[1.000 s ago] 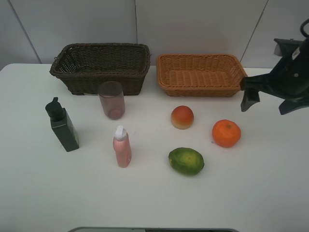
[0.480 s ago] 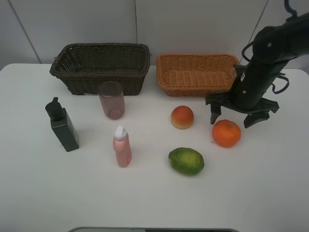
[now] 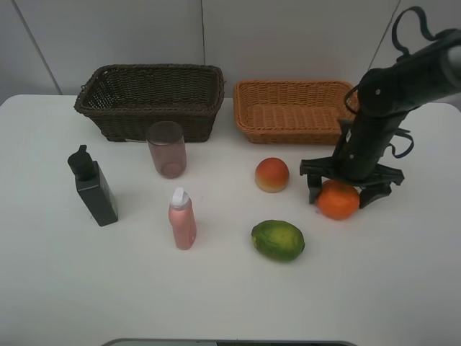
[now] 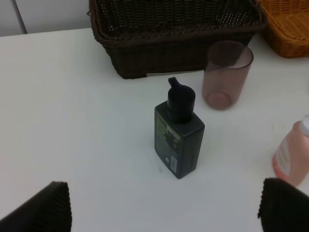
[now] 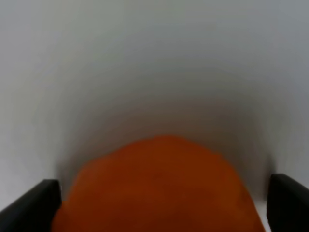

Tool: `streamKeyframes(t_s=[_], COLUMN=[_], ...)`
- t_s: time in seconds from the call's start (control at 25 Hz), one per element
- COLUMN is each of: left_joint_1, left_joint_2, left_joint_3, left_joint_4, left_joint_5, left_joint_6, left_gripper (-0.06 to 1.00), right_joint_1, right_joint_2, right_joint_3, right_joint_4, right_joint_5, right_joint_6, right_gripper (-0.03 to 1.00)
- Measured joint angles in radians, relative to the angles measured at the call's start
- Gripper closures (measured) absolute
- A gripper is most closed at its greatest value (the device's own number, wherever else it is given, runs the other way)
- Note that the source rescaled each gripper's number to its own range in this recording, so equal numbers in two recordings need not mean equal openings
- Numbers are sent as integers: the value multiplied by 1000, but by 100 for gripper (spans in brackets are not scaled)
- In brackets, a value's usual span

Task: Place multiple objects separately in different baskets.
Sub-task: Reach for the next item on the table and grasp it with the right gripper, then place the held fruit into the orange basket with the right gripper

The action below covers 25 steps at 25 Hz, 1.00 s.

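My right gripper has its fingers reaching down around the orange (image 3: pixel 337 202) (image 5: pixel 159 188), so it should close on it.
My right gripper (image 3: pixel 344 190) stands open, lowered over the orange (image 3: pixel 337 202), one finger on each side of it. In the right wrist view the orange (image 5: pixel 159 188) fills the space between the two dark fingertips (image 5: pixel 29 205). A red-yellow fruit (image 3: pixel 272 174) and a green oval fruit (image 3: pixel 278 240) lie to its left. Further left stand the pink cup (image 3: pixel 167 149), the pink bottle (image 3: pixel 182 219) and the black pump bottle (image 3: pixel 94 189). My left gripper (image 4: pixel 161 208) is open, short of the black bottle (image 4: pixel 179 140), and does not show in the exterior view.
The dark brown basket (image 3: pixel 144 108) and the tan basket (image 3: pixel 299 133) sit side by side along the back of the white table, both with nothing in them. The left wrist view also shows the cup (image 4: pixel 227 72) and the dark basket (image 4: pixel 174 43).
My right arm swung in from the right edge and came down, so its fingers now straddle the orange. Nothing else moved.
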Motion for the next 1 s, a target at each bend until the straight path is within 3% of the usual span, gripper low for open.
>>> streamKeyframes(t_s=[0.28, 0.36, 0.4, 0.44, 1.0], left_joint_1=[0, 0, 0, 0, 0], left_joint_2=[0, 0, 0, 0, 0], left_joint_3=[0, 0, 0, 0, 0], left_joint_4=[0, 0, 0, 0, 0], left_joint_5=[0, 0, 0, 0, 0], left_joint_6=[0, 0, 0, 0, 0], left_gripper=[-6, -6, -6, -6, -6], right_joint_1=[0, 0, 0, 0, 0], right_joint_2=[20, 20, 20, 20, 20], right_joint_3=[-4, -4, -4, -4, -4], right_joint_4=[16, 20, 24, 26, 28], right_joint_5=[-4, -7, -11, -13, -15], right_joint_6=[0, 1, 1, 1, 1], right_gripper=[29, 43, 59, 67, 67])
